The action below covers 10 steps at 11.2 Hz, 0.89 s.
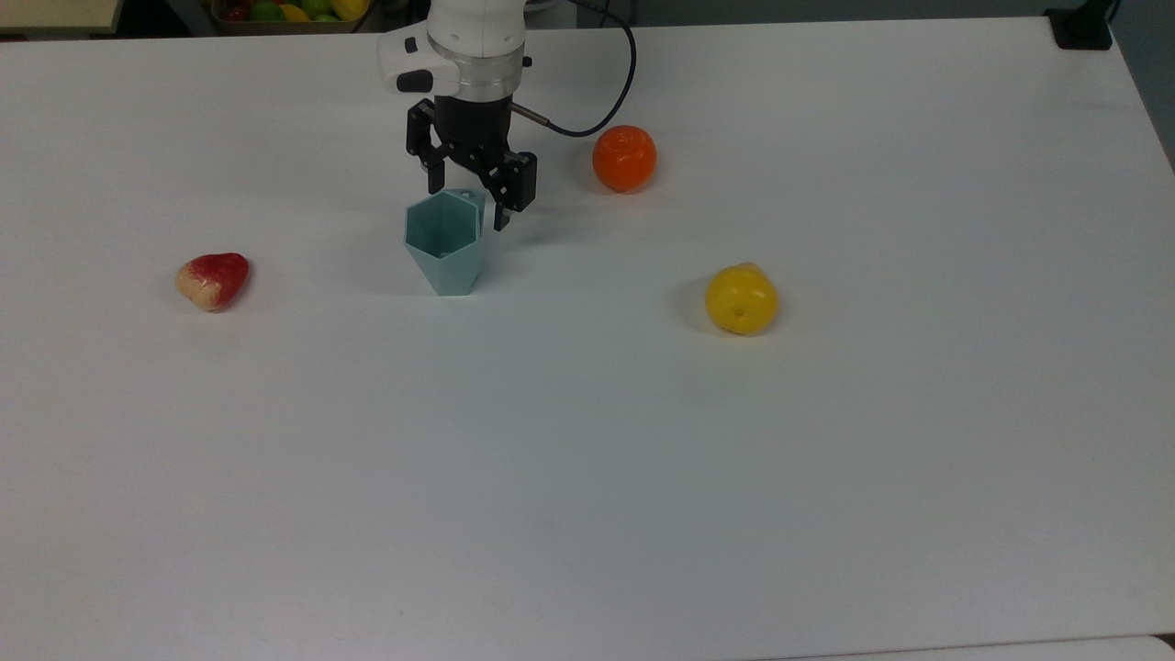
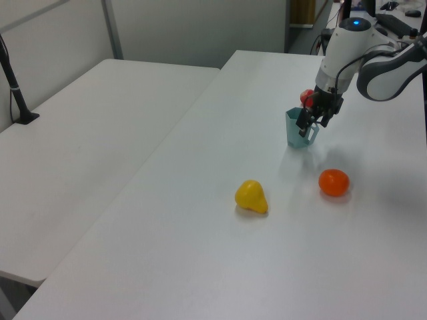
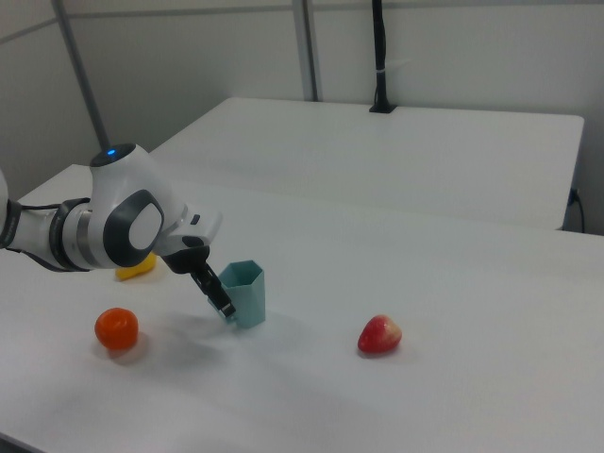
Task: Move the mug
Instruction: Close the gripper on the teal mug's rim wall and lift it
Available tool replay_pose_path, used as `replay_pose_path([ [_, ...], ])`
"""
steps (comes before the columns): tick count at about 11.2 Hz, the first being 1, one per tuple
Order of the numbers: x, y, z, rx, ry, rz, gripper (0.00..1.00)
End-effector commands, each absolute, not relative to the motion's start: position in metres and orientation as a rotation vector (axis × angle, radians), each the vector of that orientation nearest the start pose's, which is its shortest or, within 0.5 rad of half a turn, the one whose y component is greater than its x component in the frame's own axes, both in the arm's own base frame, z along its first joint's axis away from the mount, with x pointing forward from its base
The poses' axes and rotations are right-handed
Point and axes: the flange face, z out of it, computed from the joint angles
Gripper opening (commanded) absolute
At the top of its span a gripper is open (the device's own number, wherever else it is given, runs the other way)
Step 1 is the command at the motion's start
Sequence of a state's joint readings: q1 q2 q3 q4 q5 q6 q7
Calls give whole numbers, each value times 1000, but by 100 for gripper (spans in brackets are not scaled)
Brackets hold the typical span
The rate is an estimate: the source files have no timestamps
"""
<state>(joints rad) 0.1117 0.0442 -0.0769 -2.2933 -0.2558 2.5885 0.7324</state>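
Observation:
My gripper picks up the mug by its small handle (image 2: 311,132) next, to move the mug to another spot on the white table.
The mug (image 1: 444,248) is pale teal with a hexagonal rim and stands upright on the white table (image 1: 587,459). Its small handle faces the far edge in the top view. My gripper (image 1: 470,196) is open and hangs at the mug's far rim. One finger is at the rim's far-left side and the other just right of the handle, so the handle lies between them. In the left view the gripper (image 2: 310,123) sits at the right side of the mug (image 2: 295,132). In the right view the gripper (image 3: 218,297) is low against the left wall of the mug (image 3: 247,293).
An orange (image 1: 624,158) lies right of the gripper in the top view. A yellow fruit (image 1: 741,298) is farther right and a red fruit (image 1: 214,279) is to the left. A fruit bin (image 1: 275,11) sits beyond the far edge. A second table (image 2: 87,133) adjoins.

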Motion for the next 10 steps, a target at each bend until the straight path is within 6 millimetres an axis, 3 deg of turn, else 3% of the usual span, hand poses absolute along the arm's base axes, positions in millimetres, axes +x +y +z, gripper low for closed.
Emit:
replay_pose_path([
  [1, 549, 28, 358, -3090, 754, -512, 49],
  [8, 545, 30, 350, -3134, 729, -466, 52],
  [10, 544, 33, 350, -3139, 719, -465, 46],
])
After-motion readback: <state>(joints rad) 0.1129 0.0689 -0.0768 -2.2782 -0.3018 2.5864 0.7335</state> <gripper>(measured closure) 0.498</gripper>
